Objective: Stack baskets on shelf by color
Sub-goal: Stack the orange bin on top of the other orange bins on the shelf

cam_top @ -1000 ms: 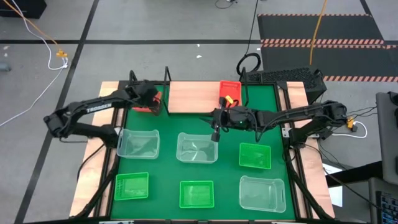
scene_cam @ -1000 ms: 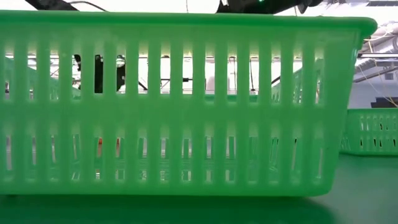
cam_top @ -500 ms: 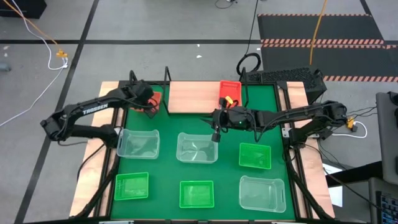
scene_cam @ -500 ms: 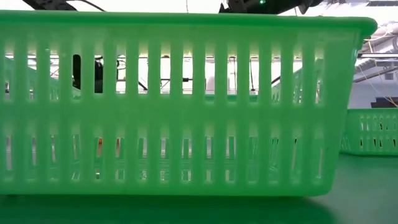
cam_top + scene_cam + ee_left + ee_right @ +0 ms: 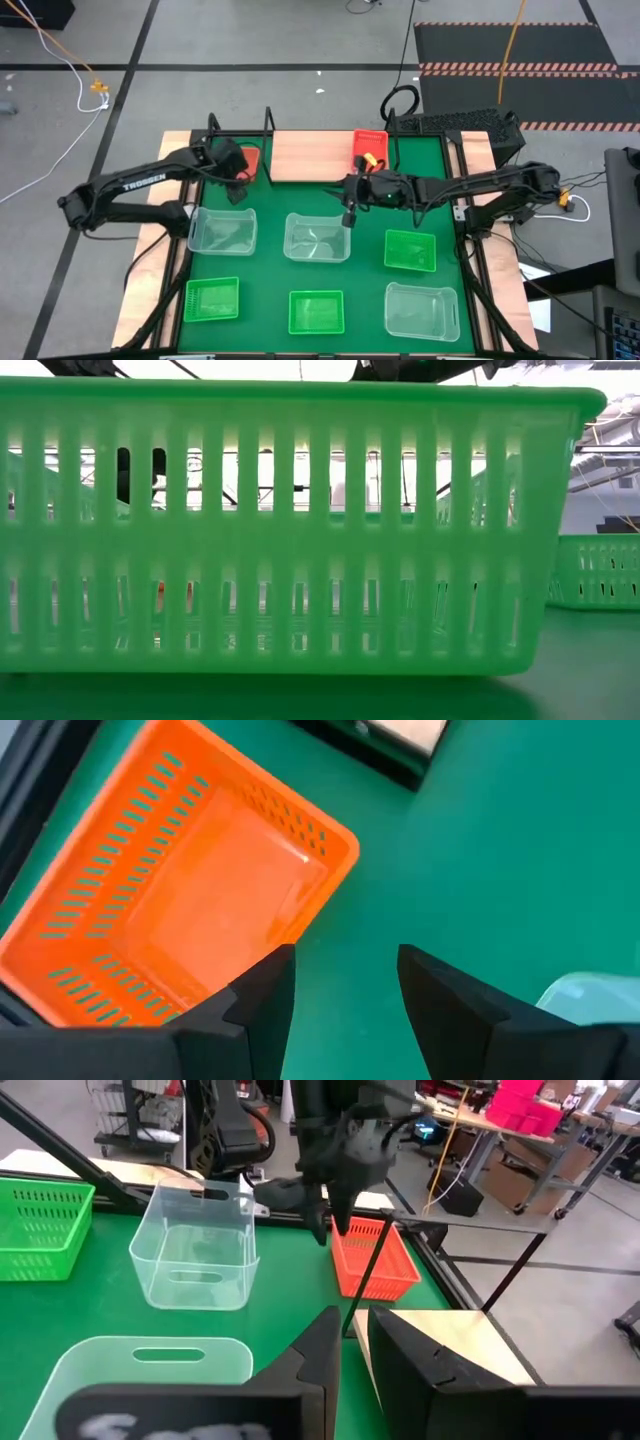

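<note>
Next, my left gripper takes hold of the loose red basket by its rim (image 5: 256, 165), to stack the red baskets on the shelf (image 5: 310, 155).
A red basket (image 5: 250, 160) (image 5: 180, 890) rests on its bottom on the green mat, just left of the light-wood shelf (image 5: 310, 155). My left gripper (image 5: 237, 172) (image 5: 345, 990) hovers open over the mat by that basket's near corner, with nothing between its fingers. Another red basket (image 5: 369, 148) stands on the shelf's right end. My right gripper (image 5: 347, 212) (image 5: 355, 1345) hangs shut and empty over the middle clear basket (image 5: 318, 237). Clear baskets (image 5: 222, 229) (image 5: 422, 311) and green baskets (image 5: 211, 299) (image 5: 316, 312) (image 5: 411, 250) sit on the mat.
The shelf's black rod frame (image 5: 268, 130) rises at its ends. The green mat (image 5: 270, 270) lies between pale wooden side borders (image 5: 150, 270). In the low view a green basket (image 5: 290, 530) fills the front and hides most of the table.
My left gripper has drawn back from the red basket toward the table's near left, risen a little and rolled at the wrist, staying open. More of the basket now shows beside it. My right arm has kept still.
</note>
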You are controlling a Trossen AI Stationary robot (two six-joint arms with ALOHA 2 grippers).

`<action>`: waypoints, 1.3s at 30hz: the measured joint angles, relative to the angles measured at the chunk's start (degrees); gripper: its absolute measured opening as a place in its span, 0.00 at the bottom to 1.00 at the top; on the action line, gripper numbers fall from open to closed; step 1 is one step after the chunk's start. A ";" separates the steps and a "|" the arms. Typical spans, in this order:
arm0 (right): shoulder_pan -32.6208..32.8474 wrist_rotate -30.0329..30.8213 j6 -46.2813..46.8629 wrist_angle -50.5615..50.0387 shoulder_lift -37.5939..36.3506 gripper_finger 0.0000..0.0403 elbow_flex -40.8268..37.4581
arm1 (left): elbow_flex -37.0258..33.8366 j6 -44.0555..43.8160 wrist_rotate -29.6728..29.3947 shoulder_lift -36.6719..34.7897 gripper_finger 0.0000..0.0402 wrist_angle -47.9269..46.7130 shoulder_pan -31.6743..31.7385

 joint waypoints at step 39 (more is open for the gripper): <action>0.56 0.02 -8.64 -0.69 -3.77 0.12 0.00 | 0.17 12.21 -17.18 9.37 0.06 -0.37 -0.07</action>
